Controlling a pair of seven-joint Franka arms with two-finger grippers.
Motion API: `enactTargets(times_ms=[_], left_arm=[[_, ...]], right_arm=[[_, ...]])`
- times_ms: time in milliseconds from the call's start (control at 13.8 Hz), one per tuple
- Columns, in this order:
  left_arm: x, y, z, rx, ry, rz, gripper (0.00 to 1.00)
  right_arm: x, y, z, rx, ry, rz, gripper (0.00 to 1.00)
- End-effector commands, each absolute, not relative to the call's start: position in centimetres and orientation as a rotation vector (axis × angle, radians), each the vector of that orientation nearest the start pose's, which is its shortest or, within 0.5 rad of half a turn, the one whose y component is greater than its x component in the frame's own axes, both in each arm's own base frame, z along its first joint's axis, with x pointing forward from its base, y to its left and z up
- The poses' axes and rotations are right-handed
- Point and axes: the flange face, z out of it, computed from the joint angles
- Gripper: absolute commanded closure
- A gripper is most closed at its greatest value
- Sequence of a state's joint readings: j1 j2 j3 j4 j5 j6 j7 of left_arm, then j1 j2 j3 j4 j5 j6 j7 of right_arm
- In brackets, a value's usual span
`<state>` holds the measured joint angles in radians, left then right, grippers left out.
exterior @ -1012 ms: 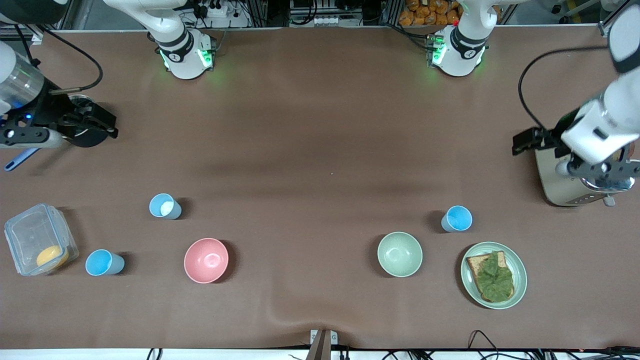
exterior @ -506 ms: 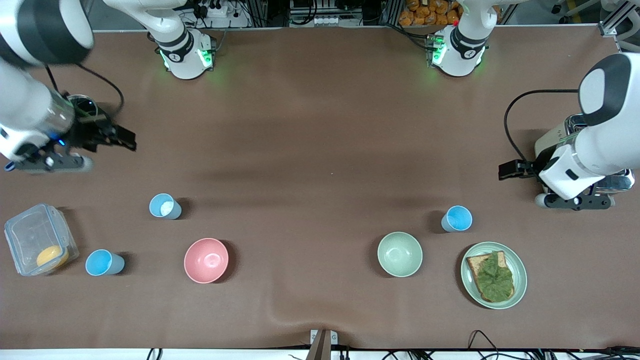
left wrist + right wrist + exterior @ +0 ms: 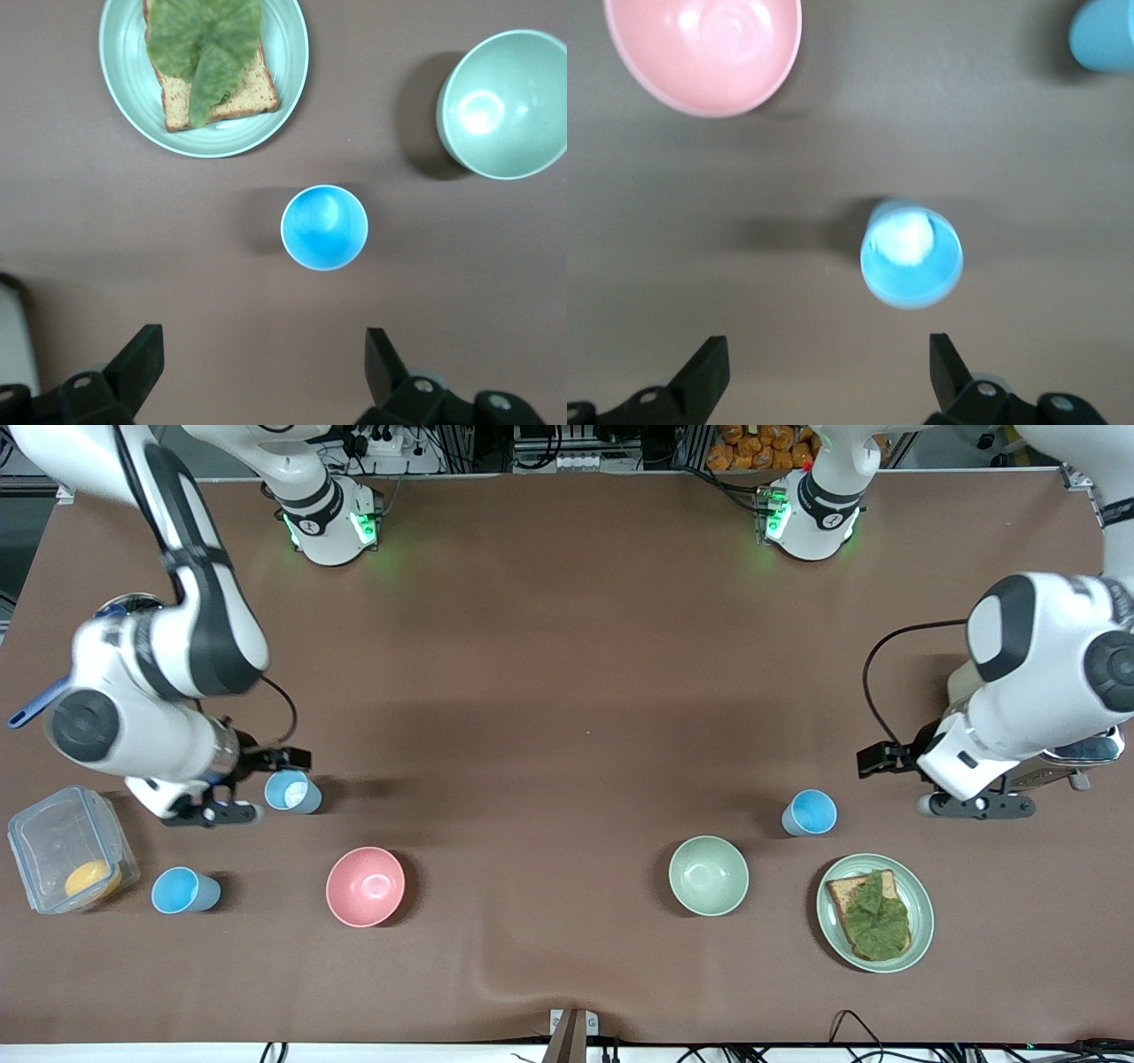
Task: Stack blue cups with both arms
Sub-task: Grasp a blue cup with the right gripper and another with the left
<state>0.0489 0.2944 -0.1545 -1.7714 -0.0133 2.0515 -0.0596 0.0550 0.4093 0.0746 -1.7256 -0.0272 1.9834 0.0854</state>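
Observation:
I next need to grab the thin wall at its rim (image 3: 813, 792) with my left gripper to stack the blue cup, as its mouth (image 3: 814, 813) stands open and empty.
Three blue cups stand upright on the brown table. One (image 3: 292, 791) is near the pink bowl, and a second (image 3: 184, 891) is beside the clear container. The third (image 3: 809, 812) is by the pale green bowl. My right gripper (image 3: 283, 762) is open and hovers just beside the first cup, which shows in the right wrist view (image 3: 911, 254) ahead of the spread fingers (image 3: 709, 372). My left gripper (image 3: 877, 761) is open and empty, low over the table near the third cup, which shows in the left wrist view (image 3: 324, 227).
A pink bowl (image 3: 365, 886) and a pale green bowl (image 3: 708, 875) sit nearer the front camera. A green plate (image 3: 921, 921) holds toast with lettuce. A clear container (image 3: 71, 849) holds an orange thing. A toaster (image 3: 1076, 748) is partly hidden under the left arm.
Both arms swung in from the table's ends. The right gripper came down beside the cup near the pink bowl. The left gripper moved toward the cup by the green bowl.

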Motion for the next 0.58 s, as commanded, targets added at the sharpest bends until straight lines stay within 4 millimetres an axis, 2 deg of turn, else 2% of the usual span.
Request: enactTargets(times_ms=[0, 145, 289, 361, 506], left_arm=[[63.3, -5.9, 36.2, -3.211, 0.036, 0.018, 0.0], [63.7, -5.9, 34.0, -3.215, 0.03, 0.035, 0.0], [64.2, -5.8, 31.7, -3.219, 0.023, 0.02, 0.0], [64.7, -5.7, 30.2, -3.224, 0.016, -0.004, 0.0], [65.6, -5.8, 28.2, -3.233, 0.007, -0.081, 0.0]], right_arm=[[62.6, 8.4, 28.9, -3.214, -0.168, 0.182, 0.0], [61.7, 8.6, 26.4, -3.228, -0.153, 0.192, 0.0], [61.7, 8.8, 23.4, -3.272, -0.218, 0.207, 0.02], [61.5, 8.8, 22.2, -3.29, -0.163, 0.229, 0.28], [61.3, 9.1, 20.9, -3.306, -0.035, 0.25, 0.67]])
